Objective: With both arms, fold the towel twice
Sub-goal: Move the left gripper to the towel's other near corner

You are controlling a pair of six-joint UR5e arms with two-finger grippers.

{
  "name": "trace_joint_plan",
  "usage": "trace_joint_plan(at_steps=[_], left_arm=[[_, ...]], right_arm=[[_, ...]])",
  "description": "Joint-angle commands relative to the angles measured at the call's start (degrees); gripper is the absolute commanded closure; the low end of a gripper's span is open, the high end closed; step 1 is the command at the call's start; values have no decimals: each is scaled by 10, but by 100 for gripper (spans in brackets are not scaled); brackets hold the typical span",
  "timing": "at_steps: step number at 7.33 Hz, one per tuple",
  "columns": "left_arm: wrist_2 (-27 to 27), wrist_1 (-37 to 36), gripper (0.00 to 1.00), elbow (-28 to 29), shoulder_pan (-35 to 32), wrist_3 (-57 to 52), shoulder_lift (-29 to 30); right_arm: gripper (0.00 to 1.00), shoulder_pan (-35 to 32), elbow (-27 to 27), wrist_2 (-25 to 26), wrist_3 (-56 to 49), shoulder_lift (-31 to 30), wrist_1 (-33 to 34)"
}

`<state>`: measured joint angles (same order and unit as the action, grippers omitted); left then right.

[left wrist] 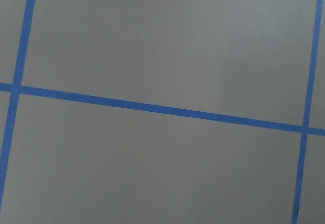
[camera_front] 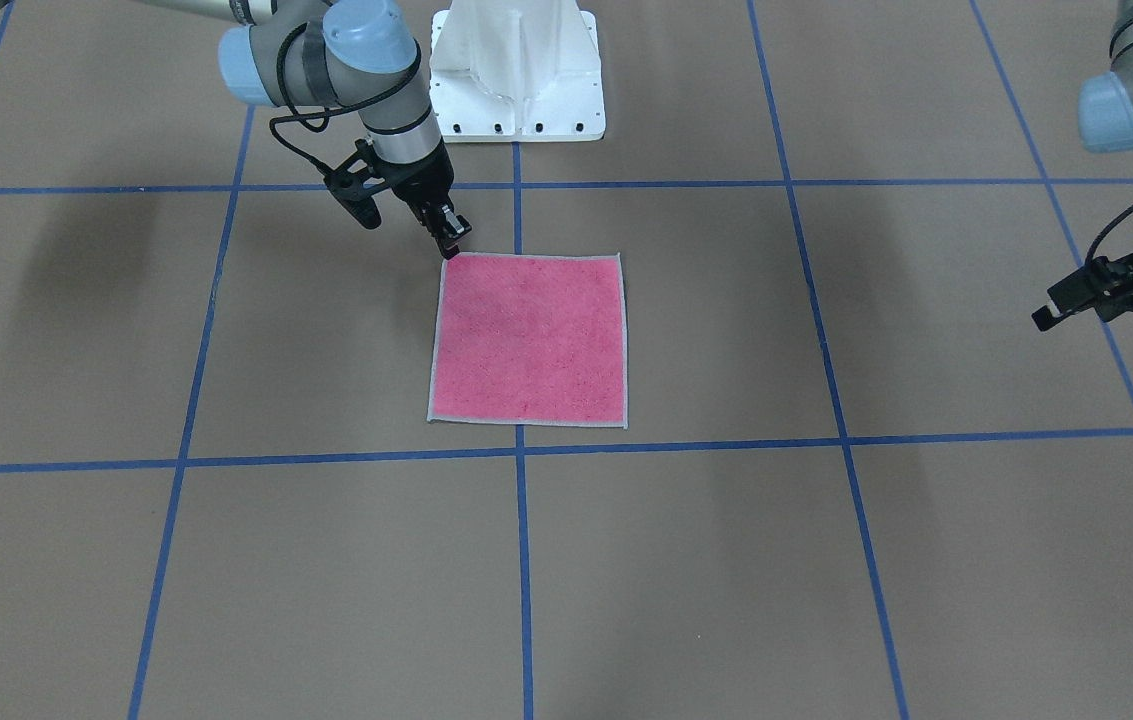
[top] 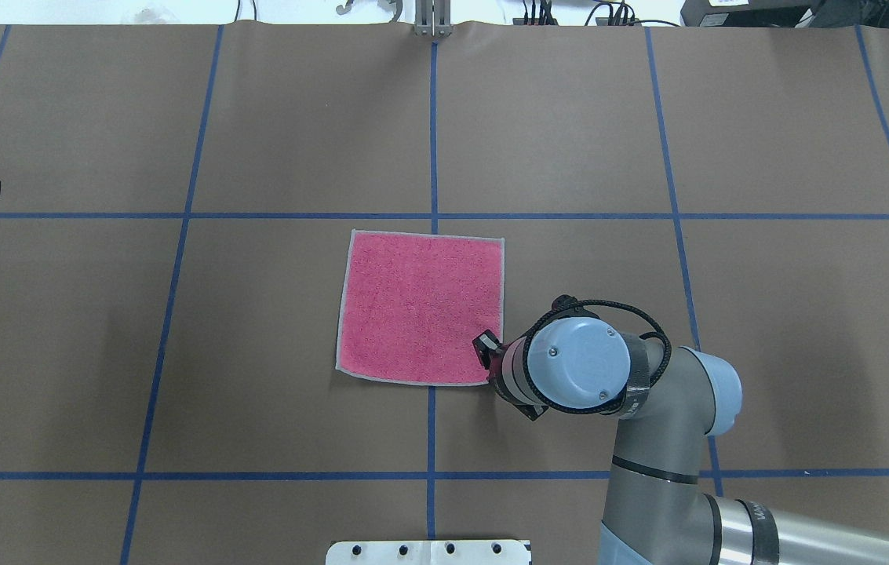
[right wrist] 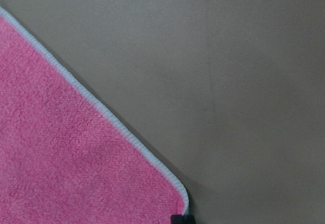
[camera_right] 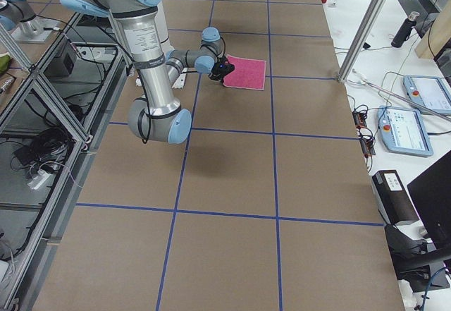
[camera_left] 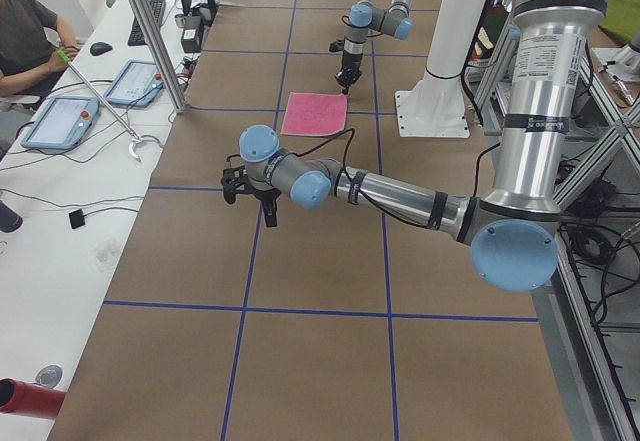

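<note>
The left gripper should fold the towel [camera_front: 527, 338] in half, and for that it should next grab its robot-side corner [camera_front: 616, 258].
The towel [camera_front: 527, 338] lies flat and pink face up on the brown table, its light grey edging all around; it also shows in the overhead view [top: 420, 306]. My right gripper [camera_front: 453, 243] stands at the towel's corner nearest the robot on its right side, fingers close together on that corner. In the right wrist view a black fingertip [right wrist: 179, 219] sits on the towel's corner [right wrist: 66, 158]. In the overhead view the right wrist hides most of the right gripper [top: 491, 365]. My left gripper [camera_front: 1051, 305] hovers far off to the side, open and empty, well away from the towel.
Blue tape lines [camera_front: 520, 560] mark a grid on the brown table. The white pedestal base [camera_front: 516, 70] stands at the robot's side of the table. The left wrist view shows only bare table and tape [left wrist: 162, 109]. An operator and tablets sit beyond the far edge.
</note>
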<state>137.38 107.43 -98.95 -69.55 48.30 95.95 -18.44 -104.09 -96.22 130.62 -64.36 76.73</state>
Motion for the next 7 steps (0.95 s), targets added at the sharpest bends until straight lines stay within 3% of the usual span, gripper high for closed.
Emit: trace_joint_plan(at_steps=[1,4,6,7], left_arm=[[-61,0,0,-60,89,146,21],[-188,-3,0,-138,274,397,73],[-325,-5,1,-166,425,525,85],[-326,-7,1,-161,453,534,99]], right_arm=[[100,-3,-38,-5,-1,-33,0],[100,-4,-48,-6,-1,-38,5],[100,-2,-62,-6,-1,-38,28],[100,0,-61,-7,-3,-38,29]])
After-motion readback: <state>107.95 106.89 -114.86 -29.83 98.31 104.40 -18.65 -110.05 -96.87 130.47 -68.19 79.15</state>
